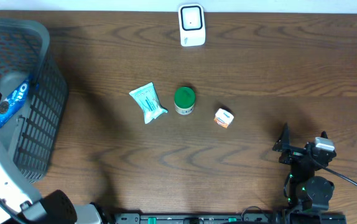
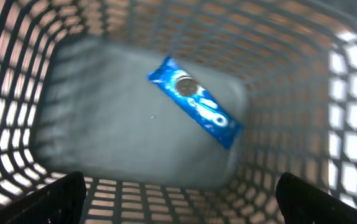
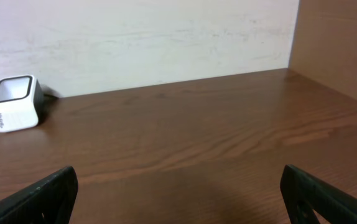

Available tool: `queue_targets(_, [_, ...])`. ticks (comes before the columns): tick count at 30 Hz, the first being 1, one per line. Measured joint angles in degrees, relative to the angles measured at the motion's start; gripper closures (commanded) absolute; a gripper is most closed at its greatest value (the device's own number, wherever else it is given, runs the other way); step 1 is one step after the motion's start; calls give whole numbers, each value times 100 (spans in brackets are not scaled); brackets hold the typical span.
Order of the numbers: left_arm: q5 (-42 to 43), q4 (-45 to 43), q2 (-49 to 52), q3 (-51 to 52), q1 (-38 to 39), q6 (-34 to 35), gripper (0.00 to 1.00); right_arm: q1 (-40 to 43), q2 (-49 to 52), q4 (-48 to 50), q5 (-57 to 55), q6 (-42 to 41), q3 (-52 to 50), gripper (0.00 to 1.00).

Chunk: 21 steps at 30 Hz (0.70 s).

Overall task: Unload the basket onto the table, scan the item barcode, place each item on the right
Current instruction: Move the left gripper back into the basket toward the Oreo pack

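Observation:
The left gripper needs to grab the blue cookie pack [image 2: 198, 102] by its middle next, beside the printed cookie, so that the back stays exposed and the pack can be scanned.
A blue cookie pack [image 2: 198, 102] lies flat on the floor of the grey mesh basket [image 1: 41, 112]. My left gripper [image 2: 180, 182] hangs above it inside the basket, open, with nothing between its fingers. The white barcode scanner [image 1: 191, 25] stands at the table's far edge. In the middle of the table lie a teal packet [image 1: 148, 102], a green-lidded tub [image 1: 184, 100] and a small orange-and-white box [image 1: 223, 117]. My right gripper [image 3: 178, 171] is open and empty over bare wood at the near right, facing the scanner [image 3: 15, 102].
The basket's mesh walls [image 2: 352, 124] close in on all sides of the left gripper. A white wall [image 3: 135, 37] runs behind the table. The right arm's base [image 1: 312, 190] sits at the near right edge.

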State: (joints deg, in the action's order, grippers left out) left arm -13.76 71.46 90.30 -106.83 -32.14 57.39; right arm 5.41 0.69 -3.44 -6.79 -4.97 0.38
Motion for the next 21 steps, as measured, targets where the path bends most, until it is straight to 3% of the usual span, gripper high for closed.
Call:
queue_targets(3, [-127, -179, 289, 243, -33, 833, 2, 0, 0, 2, -2, 0, 0, 1])
queue_targets(5, [-214, -243, 487, 256, -28, 1040, 2, 0, 0, 2, 0, 0, 0, 1])
queue_targets(21, [-463, -1764, 2540, 267, -28, 1401, 2, 0, 0, 2, 0, 0, 0, 1])
